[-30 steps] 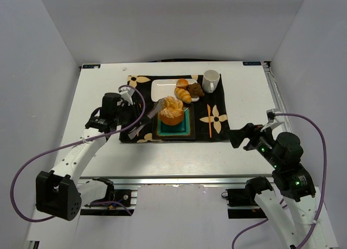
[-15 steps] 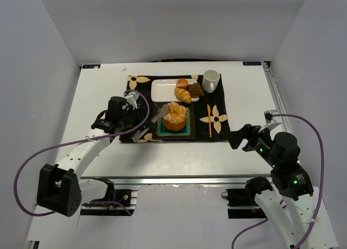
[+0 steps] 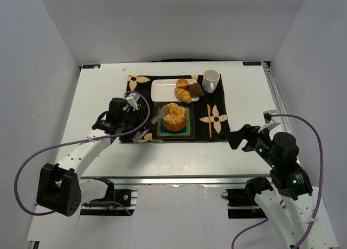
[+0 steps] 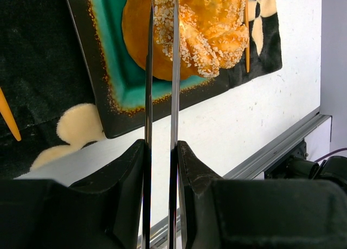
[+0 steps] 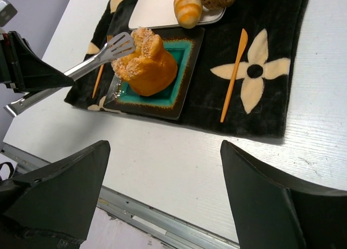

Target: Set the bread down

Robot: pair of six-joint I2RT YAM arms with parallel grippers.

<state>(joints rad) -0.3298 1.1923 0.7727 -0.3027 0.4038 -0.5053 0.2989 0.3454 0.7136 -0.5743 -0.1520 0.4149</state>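
Note:
The bread is on the teal plate under the tongs and would stay on the plate. My left gripper should open.
The bread (image 3: 175, 117), a round golden-orange bun with a pale crumbly top, sits on the square teal plate (image 3: 187, 131). My left gripper (image 3: 135, 128) is shut on the handles of metal tongs (image 3: 157, 114). The tong tips pinch the left part of the bread's top. In the left wrist view the tong blades (image 4: 149, 70) run from my left gripper (image 4: 161, 146) across the bread (image 4: 206, 32) and the plate (image 4: 103, 70). My right gripper (image 3: 236, 136) hangs open over the bare table at the mat's right front corner. The right wrist view shows the bread (image 5: 149, 70), the tongs (image 5: 89, 65) and the empty right gripper (image 5: 165, 144).
A black flowered mat (image 3: 219, 124) lies under everything. Behind the teal plate, a white oblong plate (image 3: 161, 89) holds a croissant (image 3: 183, 95), a dark muffin (image 3: 196, 89) and a small bun (image 3: 182, 83). A white mug (image 3: 211, 80) stands at the back right. An orange knife (image 3: 209, 120) lies right of the teal plate.
The left arm has brought the bread down and slightly right onto the teal plate, still in the tongs. The last half second shows almost no motion. The right arm is still.

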